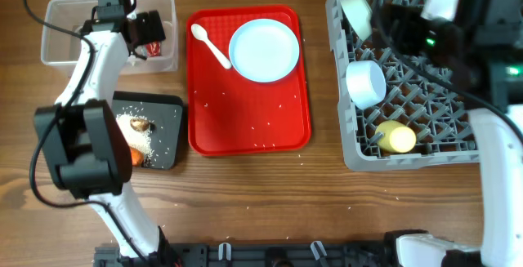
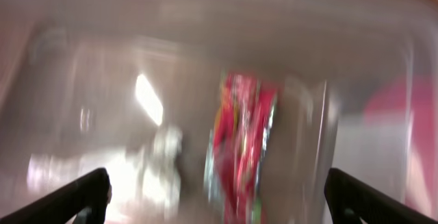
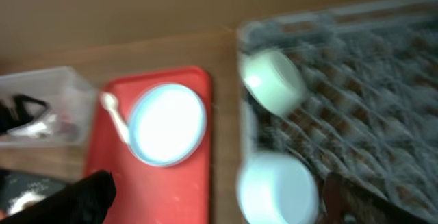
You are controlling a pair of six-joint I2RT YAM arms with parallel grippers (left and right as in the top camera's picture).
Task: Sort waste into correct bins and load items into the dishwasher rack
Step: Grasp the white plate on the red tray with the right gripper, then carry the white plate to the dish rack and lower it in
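Note:
My right gripper grabs the plate's rim on the rack side next, which leaves the plate's far edge free to load into the rack.
My left gripper [image 1: 149, 32] [image 2: 219, 207] is open above the clear tub [image 1: 61, 18]. The red foil wrapper [image 1: 155, 50] [image 2: 243, 142] lies in the tub below the jaws, not held. The black tray [image 1: 167, 108] holds rice [image 1: 131, 135], the brown lump [image 1: 140, 124] and the carrot [image 1: 136, 156]. The plate [image 1: 264, 50] [image 3: 168, 123] and spoon [image 1: 211, 45] [image 3: 113, 114] lie on the red tray. The rack [image 1: 458, 157] [image 3: 363, 59] holds two bowls [image 1: 356, 12] [image 1: 365, 83] and the yellow cup [image 1: 396, 138]. My right gripper [image 1: 400, 26] [image 3: 219, 200] is open and empty above the rack's left side. The tissue wad lies in the tub beside the wrapper.
The flat red tray [image 1: 245, 128] lies between the bins and the rack, with scattered rice grains on it and on the wooden table around it. My left arm crosses over the black tray. Both wrist views are blurred.

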